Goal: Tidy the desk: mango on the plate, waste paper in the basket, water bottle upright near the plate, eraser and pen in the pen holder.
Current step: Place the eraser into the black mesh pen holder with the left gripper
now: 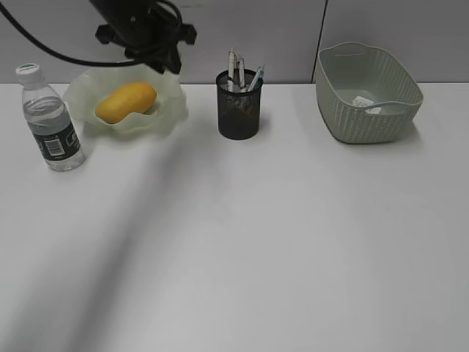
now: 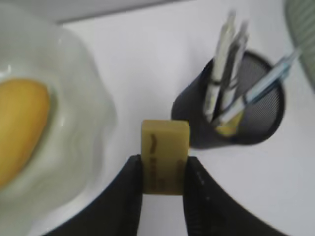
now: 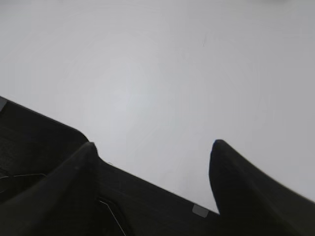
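The eraser (image 2: 165,155) is short of the pen holder and would miss if I opened now. The eraser goes toward the holder next in my left gripper, before any release.
My left gripper (image 2: 163,169) is shut on a yellow eraser (image 2: 165,155) and holds it in the air between the plate (image 2: 83,162) and the pen holder (image 2: 256,123). It hangs above the plate's back edge in the exterior view (image 1: 163,60). The mango (image 1: 126,101) lies in the plate (image 1: 168,110). The pen holder (image 1: 238,106) holds several pens (image 1: 236,72). The water bottle (image 1: 50,121) stands upright left of the plate. The waste paper (image 1: 364,103) lies in the basket (image 1: 366,117). My right gripper (image 3: 153,145) is open and empty over bare desk (image 3: 147,73).
A grey partition wall (image 1: 256,29) runs behind the desk (image 1: 256,242). The desk's dark front edge (image 3: 147,196) shows under the right gripper.
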Action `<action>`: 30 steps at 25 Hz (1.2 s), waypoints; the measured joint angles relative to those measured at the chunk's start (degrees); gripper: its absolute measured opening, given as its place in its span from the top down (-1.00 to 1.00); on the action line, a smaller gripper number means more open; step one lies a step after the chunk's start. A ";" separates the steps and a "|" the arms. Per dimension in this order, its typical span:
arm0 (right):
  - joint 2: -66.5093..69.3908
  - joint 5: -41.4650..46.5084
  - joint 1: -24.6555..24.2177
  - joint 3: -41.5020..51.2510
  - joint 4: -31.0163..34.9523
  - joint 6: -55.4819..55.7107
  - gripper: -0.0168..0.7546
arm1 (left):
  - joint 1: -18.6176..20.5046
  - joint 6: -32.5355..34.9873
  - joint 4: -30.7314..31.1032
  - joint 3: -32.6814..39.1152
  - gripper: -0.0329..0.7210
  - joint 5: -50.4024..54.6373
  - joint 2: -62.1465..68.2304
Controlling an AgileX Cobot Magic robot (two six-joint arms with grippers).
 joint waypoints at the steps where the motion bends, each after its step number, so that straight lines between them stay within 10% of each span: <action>1: 0.00 -0.05 0.00 0.00 0.00 0.02 -0.47 | 0.00 0.00 -1.75 -1.03 0.39 -2.19 -0.07; 30: 0.00 -0.40 0.00 0.00 -0.22 0.64 -0.47 | -5.17 0.85 -15.01 -1.80 0.39 -24.39 9.54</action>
